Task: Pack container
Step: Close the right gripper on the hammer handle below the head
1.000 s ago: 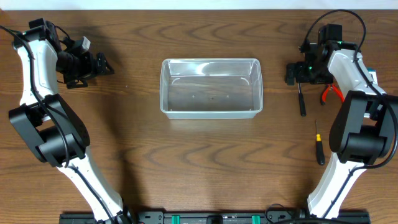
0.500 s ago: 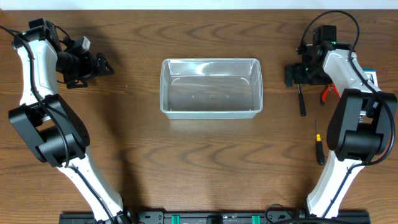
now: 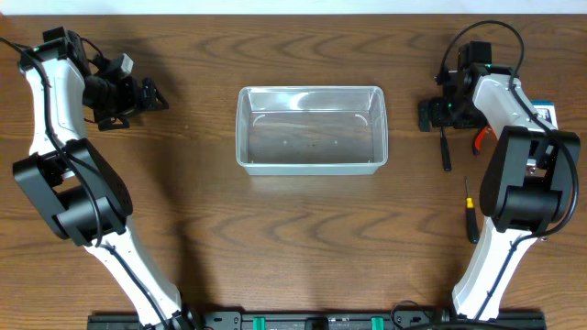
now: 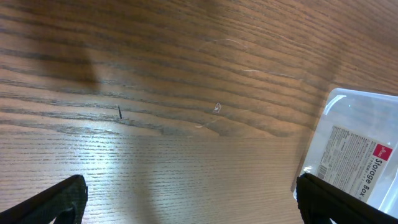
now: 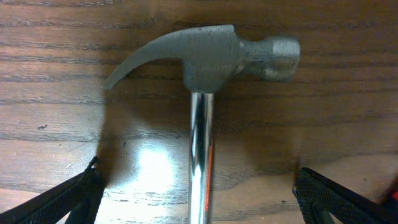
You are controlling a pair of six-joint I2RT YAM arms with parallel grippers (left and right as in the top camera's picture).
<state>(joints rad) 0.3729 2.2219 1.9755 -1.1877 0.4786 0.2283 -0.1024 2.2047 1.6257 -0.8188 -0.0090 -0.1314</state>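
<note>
My right gripper is to grab the hammer's chrome handle next, just below the steel head, so that it can lay the hammer level inside the container.
The clear plastic container (image 3: 312, 158) stands empty at the table's middle; its corner with a "Storage Box" label shows in the left wrist view (image 4: 364, 152). My left gripper (image 3: 152, 95) is open and empty over bare wood, left of the container (image 4: 193, 208). My right gripper (image 3: 429, 112) is open and hovers over a hammer (image 3: 446, 148) right of the container. In the right wrist view the steel hammer head (image 5: 208, 56) lies flat and its chrome shaft runs between my open fingers (image 5: 199, 199), untouched.
Red-handled pliers (image 3: 487, 137) lie just right of the hammer. A small yellow-and-black screwdriver (image 3: 470, 218) lies nearer the front right. A blue-and-white box (image 3: 548, 114) sits partly hidden behind the right arm.
My right gripper has lowered slightly over the hammer's shaft. The left arm and the container have not moved.
</note>
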